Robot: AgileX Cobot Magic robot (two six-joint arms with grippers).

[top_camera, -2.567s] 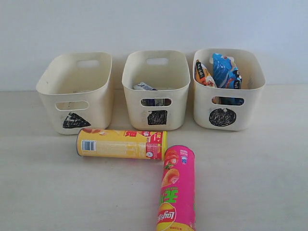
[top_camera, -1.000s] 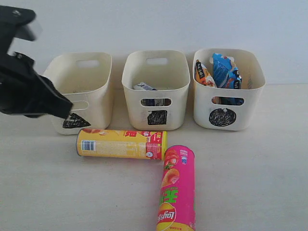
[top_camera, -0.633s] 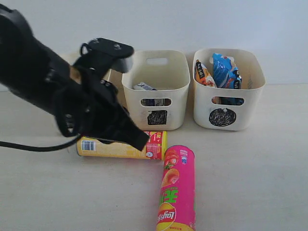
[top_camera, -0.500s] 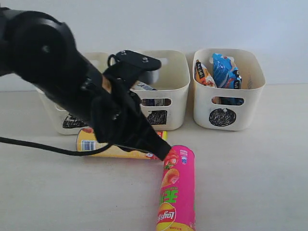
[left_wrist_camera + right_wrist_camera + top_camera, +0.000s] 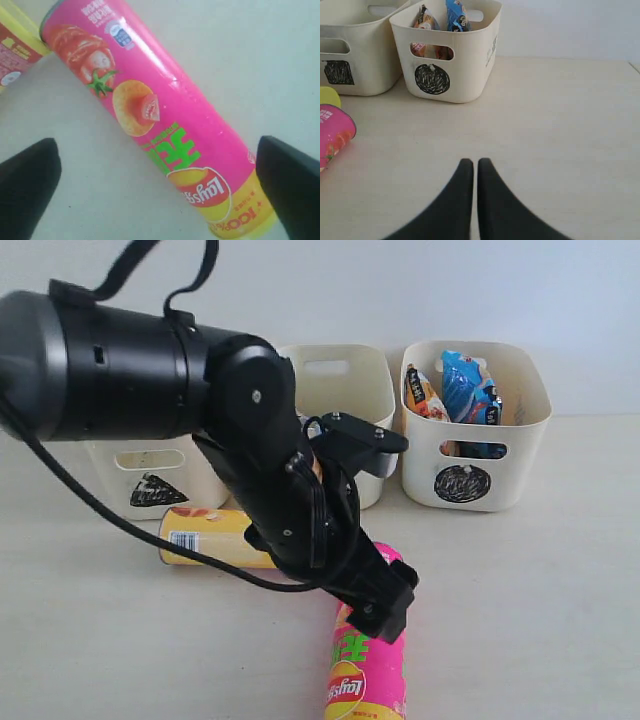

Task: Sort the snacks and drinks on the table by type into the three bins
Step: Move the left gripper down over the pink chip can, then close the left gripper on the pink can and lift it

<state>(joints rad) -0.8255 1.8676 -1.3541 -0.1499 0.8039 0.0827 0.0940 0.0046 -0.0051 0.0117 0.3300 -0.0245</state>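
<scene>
The pink chip can needs to be grabbed next by my left gripper, by its middle with the tomato print [image 5: 131, 100], and then I will sort it into the triangle bin.
The pink Lay's chip can [image 5: 165, 130] lies on its side on the table [image 5: 540, 620]. My left gripper [image 5: 160, 187] is open wide above it, one finger [image 5: 27, 185] on each side, not touching. In the exterior view the left gripper [image 5: 383, 608] covers the middle of the pink can [image 5: 365, 685]. The yellow chip can [image 5: 205, 537] lies on its side behind it, partly hidden by the arm. My right gripper [image 5: 474, 163] is shut and empty over bare table. The blue-black bag [image 5: 465, 385] and orange bag [image 5: 420, 390] stand in the circle bin [image 5: 475, 480]. The drink cartons are hidden.
The left arm hides most of the triangle bin [image 5: 150, 485] and the front of the square bin [image 5: 340, 370]. The right wrist view shows the circle bin [image 5: 450, 75], square bin [image 5: 350, 65] and the pink can's end [image 5: 332, 137].
My left arm has swung in from the left, passed over the yellow can and now hangs over the pink can. Cans, bins and bags have not moved.
</scene>
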